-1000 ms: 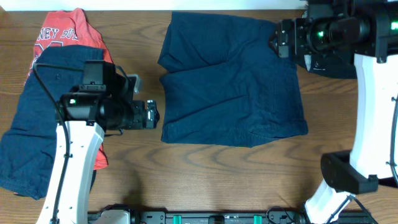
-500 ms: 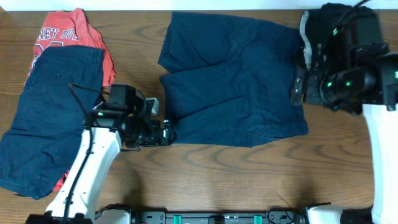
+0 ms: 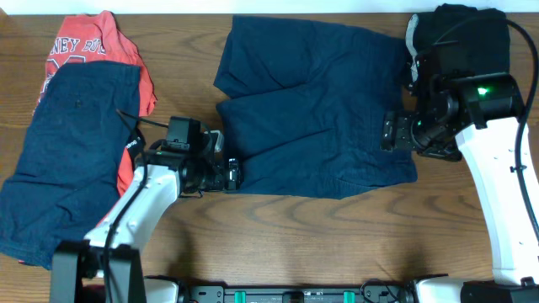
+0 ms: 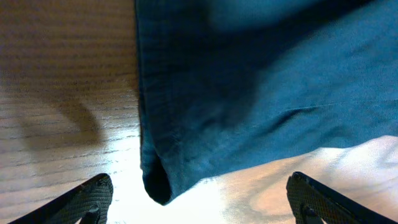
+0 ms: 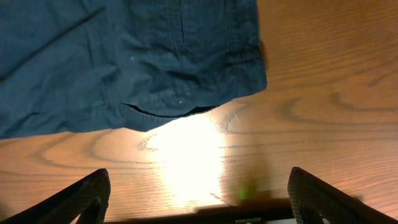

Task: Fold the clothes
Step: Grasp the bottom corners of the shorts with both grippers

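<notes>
My left gripper is about to grab the navy shorts (image 3: 312, 109) by the front hem corner, so that it can fold the shorts' front edge over the back.
A pair of dark navy shorts (image 3: 312, 109) lies spread flat in the middle of the table. My left gripper (image 3: 232, 177) sits at its front left corner. In the left wrist view this gripper (image 4: 199, 193) is open, and the shorts' hem corner (image 4: 158, 183) lies between the fingers, untouched. My right gripper (image 3: 391, 133) hovers at the shorts' right edge. In the right wrist view it (image 5: 199, 190) is open over bare wood, with the shorts (image 5: 124, 62) just ahead of it.
At the far left, a second pair of navy shorts (image 3: 67, 151) lies on top of a red T-shirt (image 3: 93, 46). A black garment (image 3: 463, 34) is bunched at the back right corner. Bare wooden table (image 3: 295, 244) runs along the front.
My left gripper moved right to the shorts' front left corner and stayed open. My right arm swung from the back right corner toward the front, to the shorts' right edge.
</notes>
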